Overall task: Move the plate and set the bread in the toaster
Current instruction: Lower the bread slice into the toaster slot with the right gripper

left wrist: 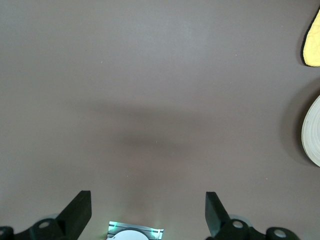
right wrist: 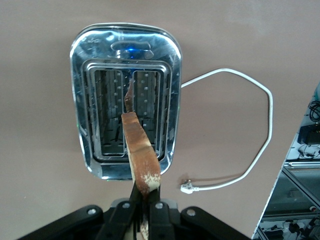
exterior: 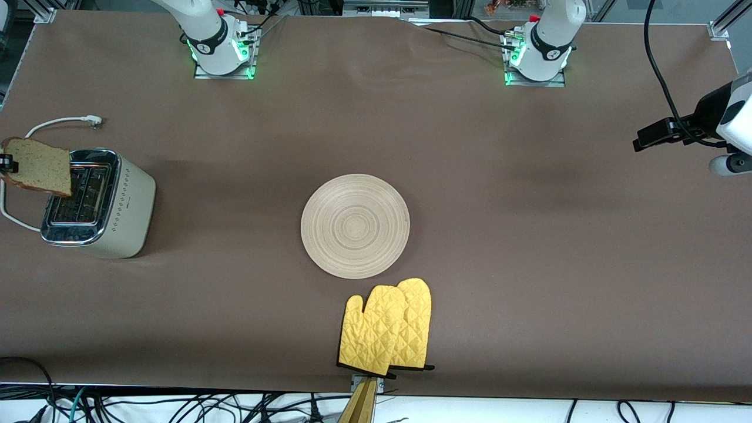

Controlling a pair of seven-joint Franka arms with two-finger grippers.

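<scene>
The bread goes down into a slot, before my right gripper releases it, since the bread's lower edge point(exterior: 49, 190) is still above the toaster slots.
My right gripper point(right wrist: 146, 192) is shut on the top edge of the bread point(exterior: 38, 167), a brown slice hanging on edge and slightly tilted. The bread point(right wrist: 140, 150) hangs in the air above the toaster point(exterior: 111, 205), its lower corner over the strip between the two slots. The toaster point(right wrist: 172, 75) is cream with a chrome top and stands at the right arm's end of the table. The pale wooden plate point(exterior: 355, 225) lies bare at mid-table. My left gripper point(left wrist: 147, 216) waits open and empty, high over bare table at the left arm's end point(exterior: 655, 135).
Two yellow oven mitts point(exterior: 388, 329) lie by the table's front edge, nearer the camera than the plate. The toaster's white cord point(right wrist: 250, 160) loops on the table beside it, and its plug point(right wrist: 189, 188) lies loose. The plate's rim point(left wrist: 312, 132) and a mitt tip point(left wrist: 312, 42) show in the left wrist view.
</scene>
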